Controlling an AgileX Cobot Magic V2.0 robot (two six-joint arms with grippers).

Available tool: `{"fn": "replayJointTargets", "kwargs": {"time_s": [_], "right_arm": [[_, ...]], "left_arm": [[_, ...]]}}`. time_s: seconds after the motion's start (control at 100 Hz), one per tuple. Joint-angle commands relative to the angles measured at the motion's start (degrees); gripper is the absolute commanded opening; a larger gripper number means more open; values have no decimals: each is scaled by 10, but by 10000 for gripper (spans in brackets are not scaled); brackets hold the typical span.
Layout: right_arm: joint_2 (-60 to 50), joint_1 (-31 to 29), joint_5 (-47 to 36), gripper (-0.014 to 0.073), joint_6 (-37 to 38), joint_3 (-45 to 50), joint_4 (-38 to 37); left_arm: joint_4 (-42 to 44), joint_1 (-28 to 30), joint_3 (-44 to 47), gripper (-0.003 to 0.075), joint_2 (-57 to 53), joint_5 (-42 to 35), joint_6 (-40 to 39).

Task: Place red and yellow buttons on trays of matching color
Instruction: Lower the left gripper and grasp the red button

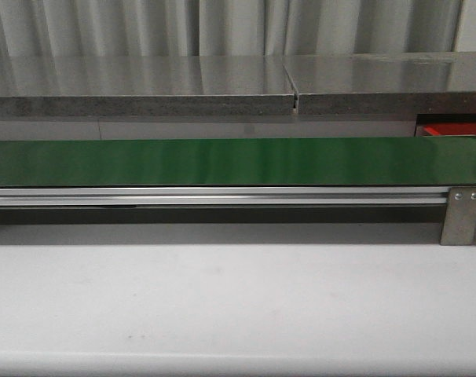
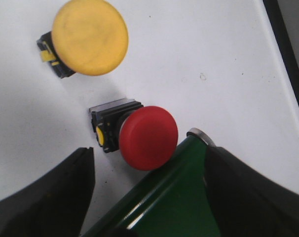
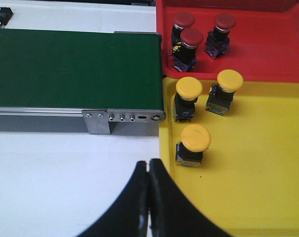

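Note:
My left gripper moves down toward the red button's cap, before it closes. Its fingers stop above and short of the cap, so closing now would miss.
In the left wrist view a red button [image 2: 148,137] and a yellow button [image 2: 90,43] stand upright on the white table. My left gripper [image 2: 149,150] is open and empty, just above the red button and the end of the green belt [image 2: 179,197]. In the right wrist view my right gripper [image 3: 149,165] is shut and empty over the white table, beside the yellow tray [image 3: 258,197]. That tray holds three yellow buttons [image 3: 195,138]. The red tray [image 3: 273,49] holds three red buttons [image 3: 191,39]. Neither gripper shows in the front view.
The green conveyor belt [image 1: 222,161] with its aluminium rail [image 1: 222,196] runs across the front view, with nothing on it. Its end and metal bracket [image 3: 122,118] butt against the trays. A grey counter [image 1: 144,86] stands behind. A corner of the red tray [image 1: 446,130] shows at far right.

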Motion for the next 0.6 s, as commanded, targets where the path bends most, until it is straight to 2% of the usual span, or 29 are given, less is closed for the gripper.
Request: {"fn": "replayJointTargets", "kwargs": {"time_s": [0.0, 0.59], "right_arm": [[-2, 0, -39, -67, -2, -14, -8], [-2, 0, -39, -67, -2, -14, -8]], "left_arm": [[-23, -9, -23, 459, -22, -24, -6], [-27, -12, -27, 459, 7, -62, -6]]}}
